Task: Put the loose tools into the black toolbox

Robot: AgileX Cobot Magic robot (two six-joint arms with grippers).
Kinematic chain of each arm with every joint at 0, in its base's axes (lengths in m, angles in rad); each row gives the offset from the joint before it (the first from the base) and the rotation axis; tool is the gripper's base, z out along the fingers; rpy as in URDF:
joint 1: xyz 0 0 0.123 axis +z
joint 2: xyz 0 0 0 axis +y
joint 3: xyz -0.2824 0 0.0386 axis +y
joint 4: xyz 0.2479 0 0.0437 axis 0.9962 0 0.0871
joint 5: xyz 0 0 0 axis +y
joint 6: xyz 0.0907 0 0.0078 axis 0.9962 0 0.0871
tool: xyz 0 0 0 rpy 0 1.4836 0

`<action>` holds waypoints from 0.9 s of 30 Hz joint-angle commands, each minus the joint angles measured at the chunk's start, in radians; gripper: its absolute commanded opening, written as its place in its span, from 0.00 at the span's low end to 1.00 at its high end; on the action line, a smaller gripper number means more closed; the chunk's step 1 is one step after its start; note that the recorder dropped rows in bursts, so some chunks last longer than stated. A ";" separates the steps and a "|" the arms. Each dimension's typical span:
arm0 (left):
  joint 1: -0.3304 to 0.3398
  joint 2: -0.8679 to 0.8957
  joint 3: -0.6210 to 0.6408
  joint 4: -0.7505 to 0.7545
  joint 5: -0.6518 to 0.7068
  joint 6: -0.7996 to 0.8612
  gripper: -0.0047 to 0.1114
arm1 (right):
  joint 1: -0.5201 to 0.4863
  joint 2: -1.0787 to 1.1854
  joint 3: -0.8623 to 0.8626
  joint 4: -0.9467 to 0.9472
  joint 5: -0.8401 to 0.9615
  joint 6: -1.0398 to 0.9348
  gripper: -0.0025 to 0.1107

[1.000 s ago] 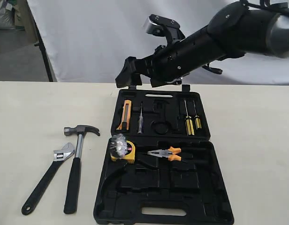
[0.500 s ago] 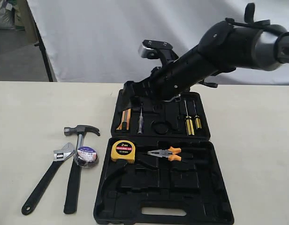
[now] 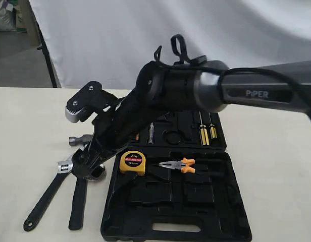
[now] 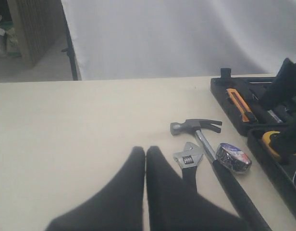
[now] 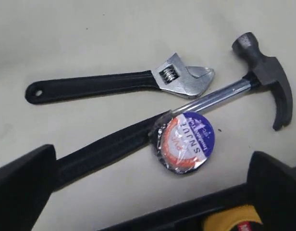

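I should next grab the small tape roll with my right gripper by its outer rim (image 3: 100, 175), to fill the black toolbox's round slot (image 3: 173, 137).
The small tape roll (image 5: 182, 139) leans tilted on the table, one edge up on the hammer's (image 5: 268, 72) black handle. The adjustable wrench (image 5: 181, 79) lies beside the hammer, on the side away from the roll. My right gripper (image 5: 148, 192) hangs open just above the roll, one finger (image 5: 23, 178) to each side and nothing held. In the exterior view that gripper (image 3: 87, 169) reaches across to the left and hides most of the roll. The black toolbox (image 3: 175, 201) lies open beside it. My left gripper (image 4: 145, 151) is shut and empty, short of the wrench (image 4: 189, 156).
A yellow tape measure (image 3: 132, 162) and orange-handled pliers (image 3: 178, 165) sit in the toolbox's near half. Screwdrivers (image 3: 203, 132) and a utility knife (image 4: 239, 103) rest in the far half. The toolbox's edge (image 5: 186, 211) runs close to the roll. A white backdrop stands behind the table.
The tape roll went from on top of the tape measure to the table against the hammer handle. My right arm swung from above the toolbox lid down and left over it.
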 commanded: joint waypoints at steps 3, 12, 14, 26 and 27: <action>0.004 -0.003 0.003 -0.002 0.001 -0.008 0.05 | 0.005 0.154 -0.133 -0.043 -0.002 -0.004 0.95; 0.004 -0.003 0.003 -0.002 0.001 -0.008 0.05 | -0.001 0.302 -0.271 -0.084 0.072 0.007 0.95; 0.004 -0.003 0.003 -0.002 0.001 -0.008 0.05 | -0.001 0.302 -0.271 -0.095 0.078 0.007 0.94; 0.004 -0.003 0.003 -0.002 0.001 -0.008 0.05 | 0.006 0.295 -0.271 -0.080 0.078 0.037 0.04; 0.004 -0.003 0.003 -0.002 0.001 -0.008 0.05 | 0.005 0.286 -0.271 -0.080 0.078 0.040 0.02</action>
